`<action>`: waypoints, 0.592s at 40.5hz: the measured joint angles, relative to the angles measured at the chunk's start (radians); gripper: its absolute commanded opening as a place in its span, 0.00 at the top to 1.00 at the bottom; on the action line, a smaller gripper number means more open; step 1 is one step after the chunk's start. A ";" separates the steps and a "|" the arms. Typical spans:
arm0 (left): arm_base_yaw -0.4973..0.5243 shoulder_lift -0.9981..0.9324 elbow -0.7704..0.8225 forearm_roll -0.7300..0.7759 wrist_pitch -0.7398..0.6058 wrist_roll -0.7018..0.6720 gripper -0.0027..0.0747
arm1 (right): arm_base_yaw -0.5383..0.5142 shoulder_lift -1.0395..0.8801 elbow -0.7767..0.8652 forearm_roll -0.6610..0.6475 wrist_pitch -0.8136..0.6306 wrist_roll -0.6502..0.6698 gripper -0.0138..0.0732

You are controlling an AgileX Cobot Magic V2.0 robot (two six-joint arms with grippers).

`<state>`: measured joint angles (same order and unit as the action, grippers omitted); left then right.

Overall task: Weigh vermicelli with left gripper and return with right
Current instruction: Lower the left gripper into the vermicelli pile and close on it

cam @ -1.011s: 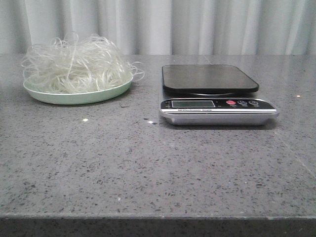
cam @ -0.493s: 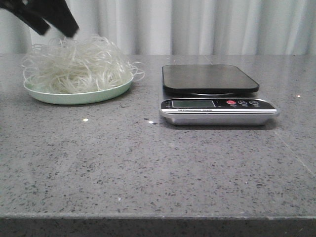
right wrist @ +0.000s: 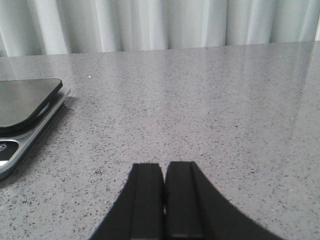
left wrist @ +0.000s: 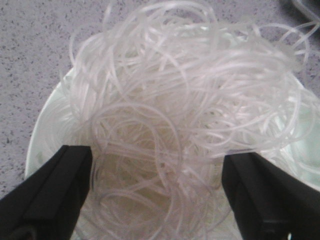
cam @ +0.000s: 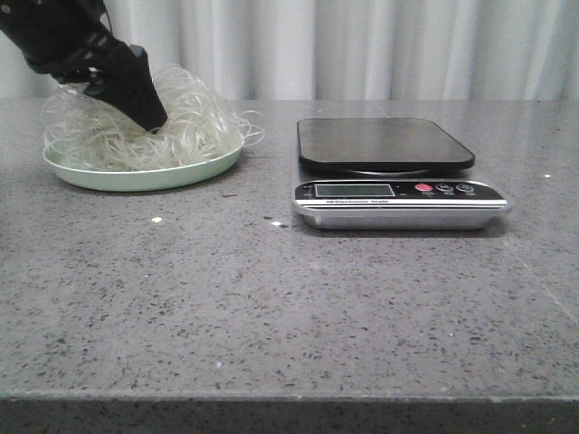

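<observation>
The pale strands bunch up between my left gripper's sunken fingers, so it is now time for my left gripper to close on the strands.
The vermicelli [cam: 194,122] is a fluffy whitish tangle of thin strands piled on a pale green plate [cam: 145,177] at the back left of the table. My left gripper [cam: 149,116] comes down from the upper left, its tip pushed into the top of the pile. In the left wrist view the vermicelli [left wrist: 175,100] fills the frame, and my left gripper [left wrist: 157,172] is open, with its black fingers [left wrist: 60,185] on either side of the strands. My right gripper [right wrist: 164,172] is shut and empty, low over bare table; it does not show in the front view.
A kitchen scale [cam: 398,192] with a dark platform [cam: 384,143] stands right of the plate, and its edge shows in the right wrist view [right wrist: 25,107]. Grey speckled table [cam: 289,307] reaches to the front edge. A white curtain hangs behind.
My left gripper came into view from the upper left, then dropped down and to the right into the top of the vermicelli. The plate and the scale have not moved.
</observation>
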<state>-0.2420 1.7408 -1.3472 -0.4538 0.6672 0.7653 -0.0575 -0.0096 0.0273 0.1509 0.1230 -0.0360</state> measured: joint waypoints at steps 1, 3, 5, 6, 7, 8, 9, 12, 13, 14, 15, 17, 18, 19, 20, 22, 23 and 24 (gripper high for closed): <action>0.000 0.004 -0.002 0.000 0.000 0.000 0.28 | 0.000 0.000 0.000 0.000 0.000 0.000 0.67; 0.000 0.010 -0.002 0.000 -0.002 0.000 0.33 | 0.000 0.000 0.000 0.000 0.000 0.000 0.67; 0.000 0.014 -0.004 0.000 -0.005 0.000 0.40 | 0.000 0.000 0.000 0.000 0.000 0.000 0.67; 0.000 0.015 -0.004 0.000 -0.004 0.000 0.46 | 0.000 0.000 0.000 0.000 0.000 0.000 0.67; 0.000 0.015 -0.004 0.000 -0.005 0.000 0.48 | 0.000 0.000 0.000 0.000 0.000 0.000 0.67; 0.000 0.015 -0.004 0.000 -0.007 0.000 0.52 | 0.000 0.000 0.000 0.000 0.000 0.000 0.67; 0.000 0.015 -0.004 0.000 -0.007 0.000 0.55 | 0.000 0.000 0.000 0.000 0.000 0.000 0.67; 0.000 0.015 -0.004 0.000 -0.007 0.000 0.70 | 0.000 0.000 0.000 0.000 0.000 0.000 0.67; 0.000 0.015 -0.004 -0.002 -0.007 0.000 0.74 | 0.000 0.000 0.000 0.000 0.000 0.000 0.67; 0.000 0.015 -0.004 -0.002 -0.007 0.000 0.79 | 0.000 0.000 0.000 0.000 0.000 0.000 0.67; 0.000 0.015 -0.004 -0.002 -0.007 0.000 0.79 | 0.000 0.000 0.000 0.000 0.000 0.000 0.67; 0.000 0.015 -0.004 -0.002 -0.007 0.000 0.78 | 0.000 0.000 0.000 0.000 0.000 0.000 0.67; 0.000 0.015 -0.004 -0.002 -0.007 0.000 0.78 | 0.000 0.000 0.000 0.000 0.000 0.000 0.67; 0.000 0.015 -0.004 -0.002 -0.007 0.000 0.78 | 0.000 0.000 0.000 0.000 0.000 0.000 0.67; 0.000 0.015 -0.004 -0.002 -0.007 0.000 0.78 | 0.000 0.000 0.000 0.000 0.000 0.000 0.67; 0.000 0.015 -0.004 -0.002 -0.007 0.000 0.78 | 0.000 0.000 0.000 0.000 0.000 0.000 0.67; 0.000 0.015 -0.004 -0.002 -0.007 0.000 0.78 | 0.000 0.000 0.000 0.000 0.000 0.000 0.67; 0.000 0.015 -0.004 -0.002 -0.007 0.000 0.78 | 0.000 0.000 0.000 0.000 0.000 0.000 0.67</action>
<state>-0.2420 1.7554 -1.3507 -0.4558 0.6605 0.7653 -0.0575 -0.0096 0.0273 0.1509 0.1230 -0.0360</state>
